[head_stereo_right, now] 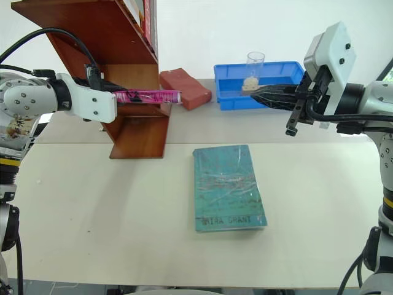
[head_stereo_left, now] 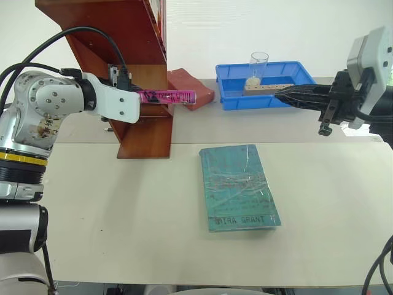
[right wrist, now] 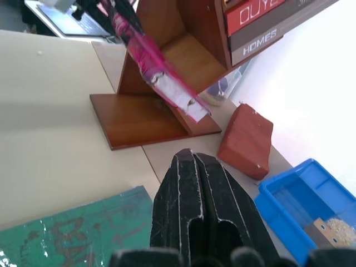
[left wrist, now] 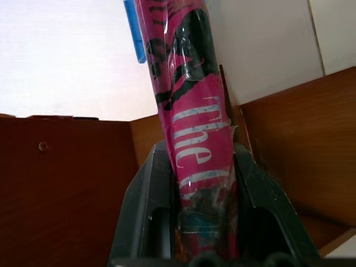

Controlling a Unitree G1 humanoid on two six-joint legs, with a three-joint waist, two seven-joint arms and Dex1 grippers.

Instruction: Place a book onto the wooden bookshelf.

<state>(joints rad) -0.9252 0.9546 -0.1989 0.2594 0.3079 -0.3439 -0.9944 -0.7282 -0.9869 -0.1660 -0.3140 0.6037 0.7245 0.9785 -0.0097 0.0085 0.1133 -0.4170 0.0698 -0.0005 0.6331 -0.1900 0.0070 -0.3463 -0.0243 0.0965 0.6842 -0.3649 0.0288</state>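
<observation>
The pink book [head_stereo_left: 169,97] lies across the bookshelf's lower section [head_stereo_left: 151,110], over the bookshelf's board, so it is now time for my left gripper to release it.
The book [head_stereo_left: 169,96], bright pink with white lettering, rests edge-on and about level on a board of the wooden bookshelf [head_stereo_left: 123,24]. My left gripper [left wrist: 206,183] is shut on the book's near end, and its far end sticks out past the shelf's side panel toward the right. In the right wrist view the book [right wrist: 150,67] crosses the bookshelf's [right wrist: 183,50] lower compartment. My right gripper [head_stereo_left: 279,96] is shut and empty, hovering at the right above the table and pointing left toward the shelf.
A teal-green book [head_stereo_left: 238,187] lies flat mid-table. A reddish-brown block [head_stereo_left: 190,88] sits just right of the shelf. To the right of it stands a blue tray [head_stereo_left: 307,74] with a glass [head_stereo_left: 258,67] and a drilled wooden block [head_stereo_left: 270,89]. Other books [right wrist: 261,16] fill an upper shelf.
</observation>
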